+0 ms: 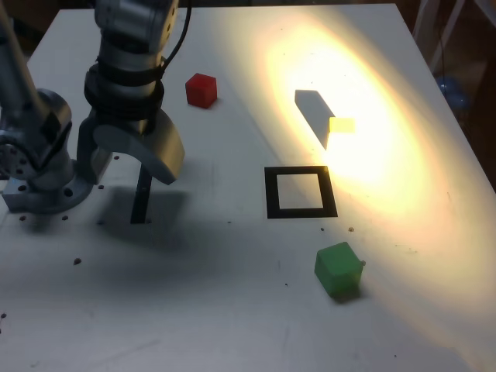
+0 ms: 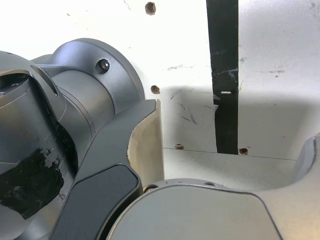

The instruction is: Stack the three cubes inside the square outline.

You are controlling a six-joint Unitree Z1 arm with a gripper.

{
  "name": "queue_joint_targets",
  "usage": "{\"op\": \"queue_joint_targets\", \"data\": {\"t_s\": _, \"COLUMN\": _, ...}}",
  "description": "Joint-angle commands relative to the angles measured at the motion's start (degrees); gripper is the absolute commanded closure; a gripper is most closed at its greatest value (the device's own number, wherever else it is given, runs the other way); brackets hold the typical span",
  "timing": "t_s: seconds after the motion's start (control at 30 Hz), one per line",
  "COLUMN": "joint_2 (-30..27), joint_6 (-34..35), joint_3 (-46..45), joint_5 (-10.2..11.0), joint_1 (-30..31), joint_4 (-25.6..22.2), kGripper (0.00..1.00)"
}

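Note:
My gripper grabs the red cube [image 1: 201, 90] by its opposite sides next, to start the stack inside the square outline [image 1: 301, 191].
My gripper [image 1: 132, 166] hangs open over the table's left side in the exterior view, holding nothing. The red cube [image 1: 201, 90] sits beyond it toward the back. In a bright patch of light at the right lies the yellow cube [image 1: 341, 124]. Nearest the front, right of centre, is the green cube [image 1: 338, 270]. The square outline [image 1: 301, 191] lies flat mid-table with no cube inside. The wrist view shows my gripper [image 2: 227, 150] with jaws wide apart and only bare table and a narrow black strip between them; no cube or outline appears there.
A narrow black strip [image 1: 141, 194] [image 2: 223, 75] lies on the table right under the gripper. The arm's base [image 1: 39, 182] is bolted at the exterior view's left edge. Strong light washes out the back right of the white table [image 1: 232, 310].

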State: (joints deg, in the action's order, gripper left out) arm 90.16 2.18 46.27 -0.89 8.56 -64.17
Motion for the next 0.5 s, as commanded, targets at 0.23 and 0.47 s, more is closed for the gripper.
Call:
{"op": "queue_joint_targets", "data": {"t_s": 0.23, "joint_2": -0.39, "joint_6": 0.11, "joint_3": -0.13, "joint_5": 0.1, "joint_1": -0.12, "joint_4": -0.29, "kGripper": 0.01}}
{"op": "queue_joint_targets", "data": {"t_s": 0.47, "joint_2": -0.67, "joint_6": 0.26, "joint_3": -0.06, "joint_5": 0.31, "joint_1": -0.12, "joint_4": -0.56, "kGripper": 0.01}}
